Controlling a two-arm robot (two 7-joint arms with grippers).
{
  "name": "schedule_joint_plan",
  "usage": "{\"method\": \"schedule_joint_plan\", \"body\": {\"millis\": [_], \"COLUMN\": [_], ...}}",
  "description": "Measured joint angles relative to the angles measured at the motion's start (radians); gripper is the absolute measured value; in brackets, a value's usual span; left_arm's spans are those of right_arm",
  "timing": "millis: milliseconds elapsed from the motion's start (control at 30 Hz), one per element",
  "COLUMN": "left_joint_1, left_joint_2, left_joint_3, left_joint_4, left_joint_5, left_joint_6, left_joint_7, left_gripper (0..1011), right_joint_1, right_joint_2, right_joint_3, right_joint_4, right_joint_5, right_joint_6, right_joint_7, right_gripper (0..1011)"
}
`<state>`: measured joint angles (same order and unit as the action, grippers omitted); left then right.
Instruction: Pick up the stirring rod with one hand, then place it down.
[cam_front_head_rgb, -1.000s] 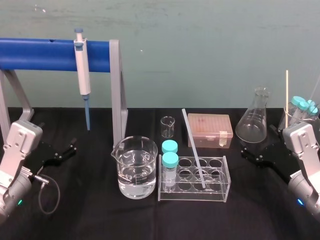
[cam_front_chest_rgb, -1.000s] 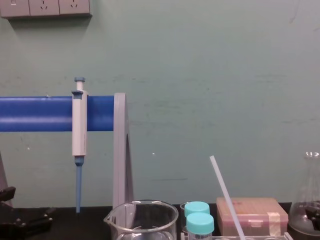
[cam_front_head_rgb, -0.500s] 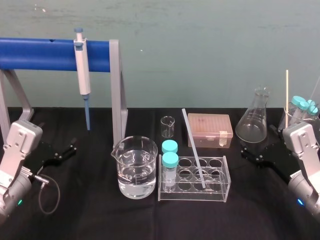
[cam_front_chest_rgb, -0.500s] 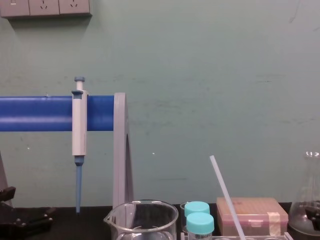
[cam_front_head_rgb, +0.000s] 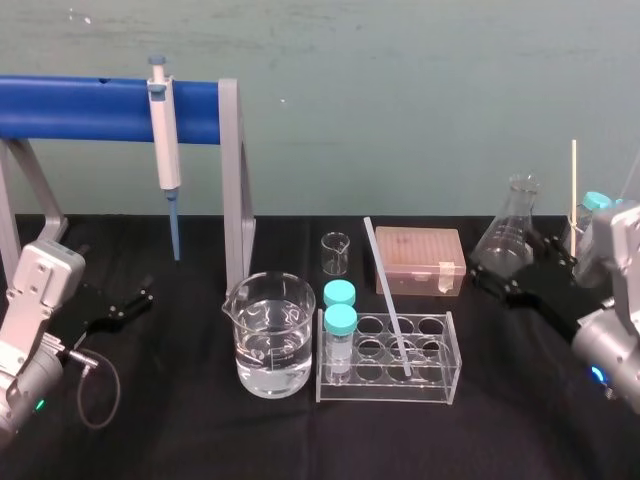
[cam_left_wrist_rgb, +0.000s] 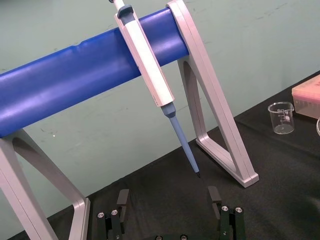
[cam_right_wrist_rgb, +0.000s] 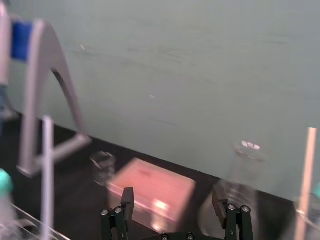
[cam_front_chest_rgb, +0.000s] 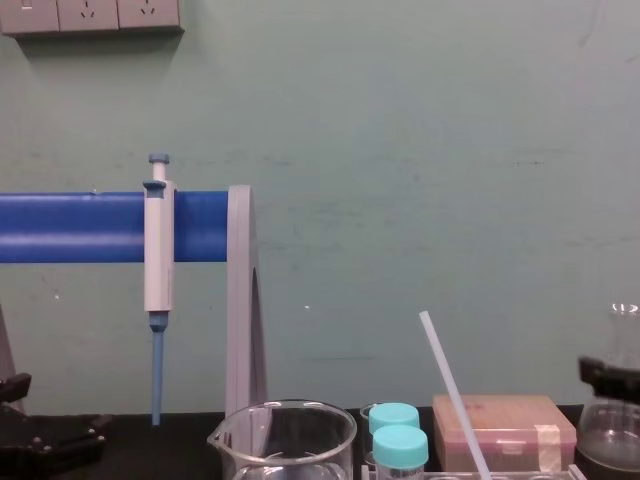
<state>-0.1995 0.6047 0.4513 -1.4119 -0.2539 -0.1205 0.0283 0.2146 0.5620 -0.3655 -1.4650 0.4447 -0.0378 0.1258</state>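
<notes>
I should reach the stirring rod with my right gripper and pick it up by its exposed upper part, because the rod's lower end is in the clear rack.
The stirring rod is a thin translucent white stick leaning in the clear rack, its top tilted back and to the left. It rises beside the teal-capped vials in the chest view and stands blurred in the right wrist view. My right gripper hovers open and empty to the right of the rack, in front of the flask; both spread fingers show at its wrist. My left gripper hovers open above the table at the far left, its fingers apart.
A water-filled beaker and two teal-capped vials stand left of the rod. Behind the rack are a small beaker and a pink box. A pipette hangs on the blue stand. Far right, a jar holds a thin cream stick.
My right arm has risen and swung left toward the rack, now partly in front of the flask, gripper still open. The left arm and the rod have not moved.
</notes>
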Motion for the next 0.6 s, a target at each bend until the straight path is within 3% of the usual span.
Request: {"method": "schedule_joint_plan", "body": {"millis": [33,100,233,433,600], "left_joint_1": [0.000,0.000,0.000,0.000,0.000], "left_joint_2": [0.000,0.000,0.000,0.000,0.000], "left_joint_3": [0.000,0.000,0.000,0.000,0.000], "left_joint_4": [0.000,0.000,0.000,0.000,0.000], "left_joint_5": [0.000,0.000,0.000,0.000,0.000], "left_joint_6": [0.000,0.000,0.000,0.000,0.000], "left_joint_7": [0.000,0.000,0.000,0.000,0.000], "left_gripper": [1000,1000,1000,1000,1000], "right_joint_1": [0.000,0.016,0.043,0.088,0.115], "right_joint_2": [0.000,-0.017,-0.040,-0.070,-0.090], "right_joint_3": [0.000,0.011,0.011,-0.020,-0.044], "right_joint_4": [0.000,-0.017,-0.024,-0.016,-0.003], "right_joint_5": [0.000,0.066,0.125,0.136,0.119], "right_joint_6": [0.000,0.052,0.122,0.176,0.189], "right_joint_7": [0.000,0.062,0.130,0.204,0.244], "right_gripper": [1003,1003,1003,1003,1003]}}
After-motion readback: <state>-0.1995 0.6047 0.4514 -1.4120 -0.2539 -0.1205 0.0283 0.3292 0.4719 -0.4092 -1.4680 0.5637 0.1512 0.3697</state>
